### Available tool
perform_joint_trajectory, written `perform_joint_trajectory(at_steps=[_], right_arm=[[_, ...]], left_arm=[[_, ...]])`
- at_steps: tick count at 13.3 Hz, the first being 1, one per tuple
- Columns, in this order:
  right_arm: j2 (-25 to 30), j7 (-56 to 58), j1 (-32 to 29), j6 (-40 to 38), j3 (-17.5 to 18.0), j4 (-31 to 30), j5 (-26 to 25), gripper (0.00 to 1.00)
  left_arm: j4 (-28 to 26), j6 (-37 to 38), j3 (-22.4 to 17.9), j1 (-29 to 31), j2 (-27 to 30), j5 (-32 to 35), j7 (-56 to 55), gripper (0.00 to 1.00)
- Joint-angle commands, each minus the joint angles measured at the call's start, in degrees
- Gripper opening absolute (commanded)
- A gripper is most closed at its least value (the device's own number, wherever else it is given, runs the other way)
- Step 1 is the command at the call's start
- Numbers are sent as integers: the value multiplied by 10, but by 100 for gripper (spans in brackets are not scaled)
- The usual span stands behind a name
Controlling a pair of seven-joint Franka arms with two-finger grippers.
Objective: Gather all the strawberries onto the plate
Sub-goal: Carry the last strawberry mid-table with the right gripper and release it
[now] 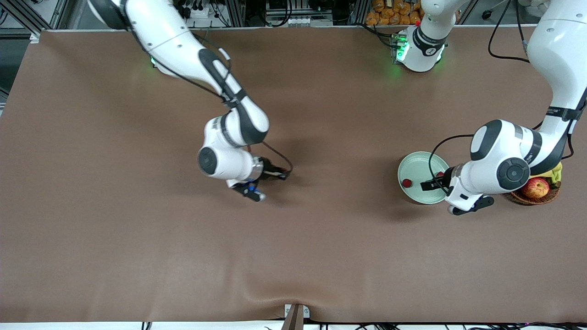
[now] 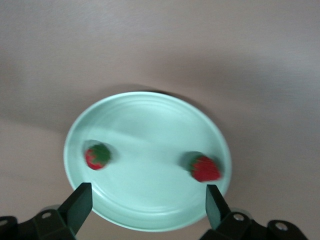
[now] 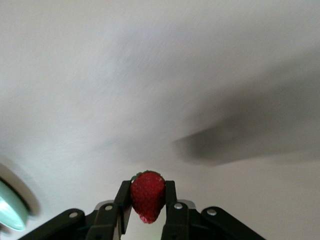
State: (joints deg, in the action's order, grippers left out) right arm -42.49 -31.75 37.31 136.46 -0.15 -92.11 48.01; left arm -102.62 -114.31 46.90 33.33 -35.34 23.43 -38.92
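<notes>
I should keep holding the strawberry (image 3: pixel 148 196) with my right gripper until I have moved it about 8 cm across the table toward the plate and about 3 cm down. The strawberry hangs above empty table in the right wrist view, so it would drop if I opened now.
The pale mint-green plate (image 1: pixel 415 165) sits toward the left arm's end of the table. Two strawberries lie in it: one (image 1: pixel 406 183) in the open, the other (image 1: pixel 440 174) half hidden by my left hand. In the left wrist view the plate (image 2: pixel 150 135) holds both berries (image 2: pixel 97 156) (image 2: pixel 205 167). My left gripper (image 1: pixel 433 184) (image 2: pixel 147 202) hangs open and empty over the plate's rim. My right gripper (image 1: pixel 280 174) (image 3: pixel 148 200) is over bare table near the middle, shut on the third strawberry (image 3: pixel 147 194), cap away from the wrist.
A brown wicker basket (image 1: pixel 548 197) with a red-yellow apple (image 1: pixel 536 187) and several bananas (image 1: pixel 556 174) stands beside the plate, under the left arm's wrist. A sliver of the plate's rim (image 3: pixel 10 205) shows in the right wrist view. Brown cloth covers the table.
</notes>
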Motion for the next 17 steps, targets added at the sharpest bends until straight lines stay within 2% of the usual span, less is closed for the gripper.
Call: perform_joint_trajectory(at_steps=[1, 3, 4, 5, 6, 7, 10, 13, 15, 17], right_arm=[[-39, -53, 48, 44, -8, 48, 36, 0], [-71, -92, 76, 92, -8, 76, 38, 0], [-74, -98, 77, 100, -8, 77, 38, 6], [-73, -98, 76, 100, -8, 77, 38, 37], [-72, -96, 73, 100, -8, 77, 34, 81], [-67, -92, 67, 95, -10, 74, 31, 100], [-53, -91, 39, 78, -11, 72, 29, 100], [-23, -91, -7, 7, -21, 70, 17, 100], [8, -92, -36, -70, -40, 69, -54, 100], [42, -89, -76, -135, -43, 69, -176, 100]], left_arm=[[5, 9, 28, -9, 12, -7, -56, 100], [6, 8, 28, -51, 4, -4, -142, 100], [6, 6, 27, -63, -3, 0, -170, 100], [8, 2, 27, -70, -6, 0, -186, 100], [8, 0, 27, -79, -10, -2, -196, 100], [8, -6, 27, -90, -15, -2, -210, 100], [8, -25, 26, -111, -28, -1, -255, 100], [8, -44, 25, -144, -36, -3, -299, 100], [22, -64, 24, -179, -50, -8, -337, 100], [53, -72, 22, -229, -72, -6, -397, 100]])
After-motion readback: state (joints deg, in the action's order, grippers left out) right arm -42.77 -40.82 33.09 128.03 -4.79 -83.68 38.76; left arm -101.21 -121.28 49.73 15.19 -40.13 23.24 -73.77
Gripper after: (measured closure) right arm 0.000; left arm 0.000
